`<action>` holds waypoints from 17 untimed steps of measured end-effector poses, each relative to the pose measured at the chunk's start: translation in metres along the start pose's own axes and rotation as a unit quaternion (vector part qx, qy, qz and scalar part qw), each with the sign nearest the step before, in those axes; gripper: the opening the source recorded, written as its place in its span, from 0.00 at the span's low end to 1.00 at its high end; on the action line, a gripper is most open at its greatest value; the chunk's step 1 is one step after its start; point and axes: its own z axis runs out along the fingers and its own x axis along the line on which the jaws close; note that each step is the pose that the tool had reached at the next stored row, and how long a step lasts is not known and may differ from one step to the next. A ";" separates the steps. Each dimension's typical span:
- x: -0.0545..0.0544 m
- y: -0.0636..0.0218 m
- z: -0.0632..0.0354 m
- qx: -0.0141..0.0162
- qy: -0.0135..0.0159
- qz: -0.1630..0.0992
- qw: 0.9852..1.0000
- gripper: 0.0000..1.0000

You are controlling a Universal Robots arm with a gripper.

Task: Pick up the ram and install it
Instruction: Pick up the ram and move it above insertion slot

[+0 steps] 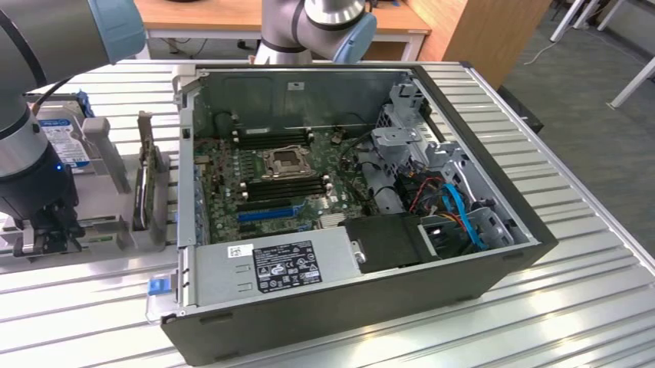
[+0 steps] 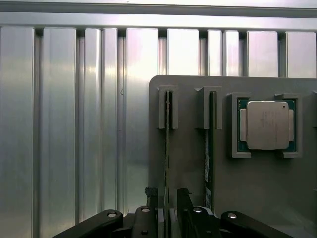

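The first ram stick is to be installed in the motherboard's memory slot, so the robot's gripper will next grab it by its thin upper edge (image 2: 167,191).
Two thin green ram sticks stand on edge in the slots of a grey holder (image 2: 188,163). My gripper (image 2: 167,196) hangs over the holder's near end and is open. Its dark fingertips (image 2: 151,198) stand on either side of the first ram (image 2: 168,148), with a small gap on each side. The second ram (image 2: 210,148) stands parallel, one slot over. In the exterior view the gripper (image 1: 48,241) is low over the ribbed table at the far left, beside the open computer case (image 1: 492,268). Black memory slots (image 1: 287,178) flank the CPU socket (image 1: 284,159) on the motherboard.
A silver-lidded processor (image 2: 267,124) lies in a pocket of the holder past the second ram. A hard drive (image 1: 57,130) and upright grey brackets (image 1: 103,153) stand behind the gripper. The case wall (image 1: 186,176), power supply (image 1: 287,264) and blue cables (image 1: 465,218) crowd the motherboard.
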 end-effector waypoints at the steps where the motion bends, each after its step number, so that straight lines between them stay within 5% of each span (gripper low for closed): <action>1: 0.000 0.0000 0.0000 0.000 0.000 0.000 1.000 0.30; 6: 0.000 0.0000 0.0000 0.000 0.000 0.000 1.000 0.15; 17: 0.000 0.0001 -0.0010 0.000 0.000 0.000 1.000 0.11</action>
